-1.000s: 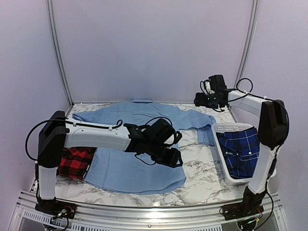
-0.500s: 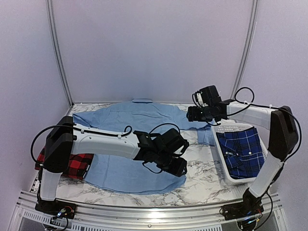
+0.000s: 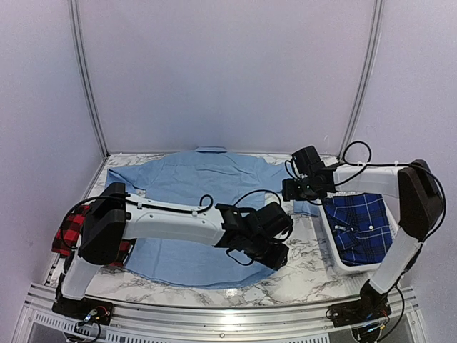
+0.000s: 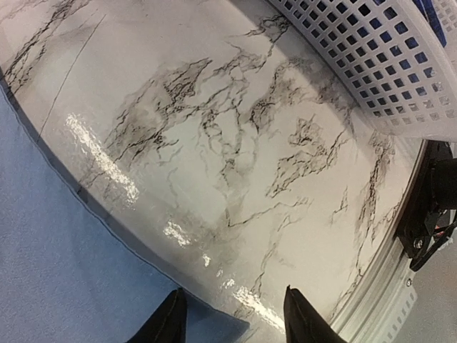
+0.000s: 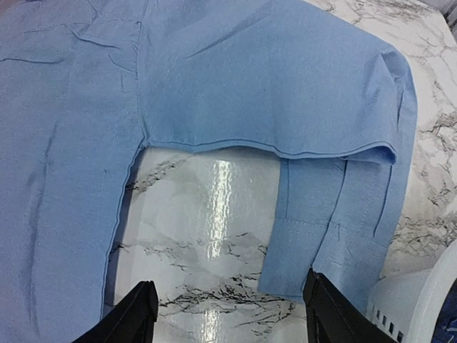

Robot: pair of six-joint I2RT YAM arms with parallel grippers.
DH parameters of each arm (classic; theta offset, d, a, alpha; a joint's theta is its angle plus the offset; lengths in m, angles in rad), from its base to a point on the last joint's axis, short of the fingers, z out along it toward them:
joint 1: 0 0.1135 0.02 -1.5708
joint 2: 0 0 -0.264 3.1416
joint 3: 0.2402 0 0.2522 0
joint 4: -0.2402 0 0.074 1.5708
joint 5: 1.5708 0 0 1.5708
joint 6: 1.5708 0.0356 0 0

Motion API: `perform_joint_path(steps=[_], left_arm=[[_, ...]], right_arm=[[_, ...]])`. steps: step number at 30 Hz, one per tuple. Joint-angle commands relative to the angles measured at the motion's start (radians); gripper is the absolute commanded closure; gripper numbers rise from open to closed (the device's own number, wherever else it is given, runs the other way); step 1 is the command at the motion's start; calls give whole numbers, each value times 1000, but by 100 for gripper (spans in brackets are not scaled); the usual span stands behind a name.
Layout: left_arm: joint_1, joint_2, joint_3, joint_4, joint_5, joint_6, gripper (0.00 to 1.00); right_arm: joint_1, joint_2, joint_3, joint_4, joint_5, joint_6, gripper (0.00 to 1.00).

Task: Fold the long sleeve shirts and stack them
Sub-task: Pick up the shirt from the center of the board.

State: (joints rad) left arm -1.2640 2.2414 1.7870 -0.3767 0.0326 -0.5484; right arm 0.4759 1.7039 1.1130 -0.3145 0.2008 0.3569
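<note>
My left gripper should fold that side of the shirt over the shirt body, so next it should first grab the light blue shirt's front hem corner [image 3: 271,271] [image 4: 227,326].
A plain light blue long sleeve shirt [image 3: 186,207] lies spread flat on the marble table, collar at the back. My left gripper [image 3: 277,255] hovers open at its front right hem corner. In the left wrist view that hem corner [image 4: 207,321] lies between the open fingers of the left gripper [image 4: 232,320]. My right gripper [image 3: 289,190] is open just above the shirt's right sleeve. In the right wrist view the folded-back cuff [image 5: 325,243] sits by the right finger of the right gripper [image 5: 232,314]. A red-and-black check shirt [image 3: 70,230] lies at the left edge. A dark blue plaid shirt [image 3: 360,220] lies in the basket.
A white perforated basket [image 3: 348,267] stands at the right of the table, close to both grippers, and its wall [image 4: 371,64] shows in the left wrist view. The metal rail [image 3: 214,314] runs along the near edge. Bare marble [image 5: 207,214] lies between shirt body and sleeve.
My left arm has reached further right and forward, to the shirt's front right hem corner. My right arm has come down and left from the back corner to the sleeve cuff, its jaws narrowing.
</note>
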Motion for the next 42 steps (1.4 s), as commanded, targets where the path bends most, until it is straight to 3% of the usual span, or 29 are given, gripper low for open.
perform_joint_path(steps=[1, 7, 26, 29, 34, 42], left_arm=[[-24, 66, 96, -106, -93, 28, 53], [-29, 62, 84, -147, -171, 32, 69], [-64, 109, 147, -181, -109, 82, 63], [-64, 103, 141, -185, -142, 79, 72], [-54, 36, 90, -179, -243, 62, 100], [20, -150, -164, -56, -231, 39, 100]], right_arm=[[9, -42, -13, 14, 23, 19, 34], [20, -46, -18, 10, 19, 23, 34], [36, -39, -33, 8, 45, 35, 34], [36, -36, -34, 8, 44, 35, 34], [38, -25, -37, -1, 56, 37, 34], [40, 11, -83, -1, 103, 78, 37]])
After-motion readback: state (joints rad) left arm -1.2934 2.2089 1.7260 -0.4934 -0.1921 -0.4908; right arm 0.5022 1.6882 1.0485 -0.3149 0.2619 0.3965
